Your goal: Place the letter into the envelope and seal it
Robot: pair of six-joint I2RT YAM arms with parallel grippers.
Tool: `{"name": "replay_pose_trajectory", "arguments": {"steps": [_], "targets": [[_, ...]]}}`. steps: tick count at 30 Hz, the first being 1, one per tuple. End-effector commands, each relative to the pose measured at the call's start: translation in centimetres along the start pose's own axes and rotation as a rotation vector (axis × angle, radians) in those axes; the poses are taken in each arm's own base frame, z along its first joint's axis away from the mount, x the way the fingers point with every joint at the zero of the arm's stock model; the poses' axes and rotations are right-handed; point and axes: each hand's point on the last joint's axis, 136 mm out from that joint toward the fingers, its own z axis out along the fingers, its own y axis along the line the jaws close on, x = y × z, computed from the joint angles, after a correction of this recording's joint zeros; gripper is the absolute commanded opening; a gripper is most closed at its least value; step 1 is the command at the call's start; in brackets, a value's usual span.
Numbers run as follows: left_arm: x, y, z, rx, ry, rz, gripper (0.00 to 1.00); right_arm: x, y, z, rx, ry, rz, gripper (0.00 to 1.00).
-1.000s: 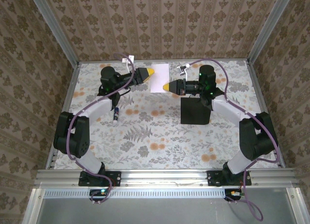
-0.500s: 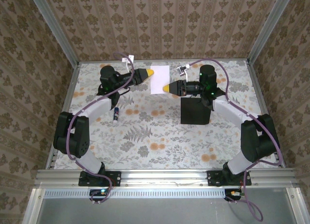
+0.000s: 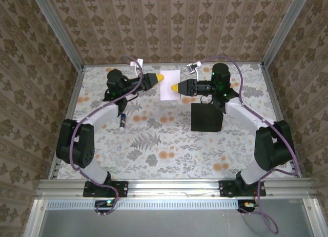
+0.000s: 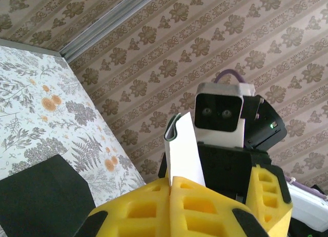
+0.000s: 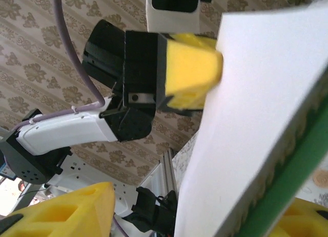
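Observation:
I should next use my right gripper to pick up the letter (image 3: 170, 83) by its edge opposite my left gripper. That frees the letter's far edge to go into the envelope.
The letter (image 3: 170, 83), a white card with a green edge, is held up off the table at the back middle. My left gripper (image 3: 160, 77) is shut on its left edge; in the left wrist view the yellow fingers (image 4: 171, 179) pinch the card (image 4: 184, 147). My right gripper (image 3: 175, 88) is at the card's right side, open. In the right wrist view the letter (image 5: 256, 119) passes between my spread yellow fingers (image 5: 66, 211), and the left gripper (image 5: 192, 67) grips its far edge. The black envelope (image 3: 206, 117) lies flat on the table under the right arm, and its corner (image 4: 41, 196) shows in the left wrist view.
A small white-and-blue tube (image 3: 122, 122) lies on the floral table (image 3: 154, 144) beside the left arm. Patterned walls and metal rails (image 3: 169, 64) close in the table at the back and sides.
The left gripper has shut on the letter's left edge. The right gripper has opened, let go of the letter and risen slightly.

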Motion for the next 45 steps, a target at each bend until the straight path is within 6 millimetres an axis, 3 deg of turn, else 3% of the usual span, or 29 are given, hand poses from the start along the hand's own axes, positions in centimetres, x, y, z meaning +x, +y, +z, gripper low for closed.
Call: {"name": "replay_pose_trajectory", "arguments": {"steps": [1, 15, 21, 26, 30, 35, 41, 45], "targets": [[0.1, -1.4, -0.2, 0.02, -0.009, 0.055, 0.0, -1.4, 0.5, 0.3, -0.022, -0.016, -0.035, 0.55], [-0.6, -1.4, -0.6, 0.014, -0.019, 0.062, 0.0, -1.6, -0.7, -0.6, 0.011, -0.038, -0.012, 0.4], [-0.6, -1.1, -0.8, 0.006, -0.016, 0.061, 0.0, -1.5, -1.4, -0.7, 0.027, -0.043, 0.006, 0.23], [-0.5, -0.9, -0.9, 0.0, -0.018, 0.059, 0.0, -1.3, -2.4, -0.6, 0.042, -0.043, 0.036, 0.01], [-0.4, -0.5, -1.1, -0.01, -0.02, 0.052, 0.04, -1.1, -2.9, -0.6, 0.055, -0.043, 0.056, 0.0], [-0.4, -0.4, -1.1, -0.015, -0.013, 0.054, 0.13, -0.9, -3.4, -0.6, 0.066, -0.042, 0.071, 0.0], [-0.2, -0.1, -1.2, -0.036, 0.0, 0.064, 0.42, -0.5, -3.9, -0.7, 0.093, -0.028, 0.093, 0.0], [-0.2, 0.3, -1.7, -0.079, 0.011, 0.079, 0.68, -0.2, -4.3, -0.9, 0.126, -0.024, 0.104, 0.0]]}}
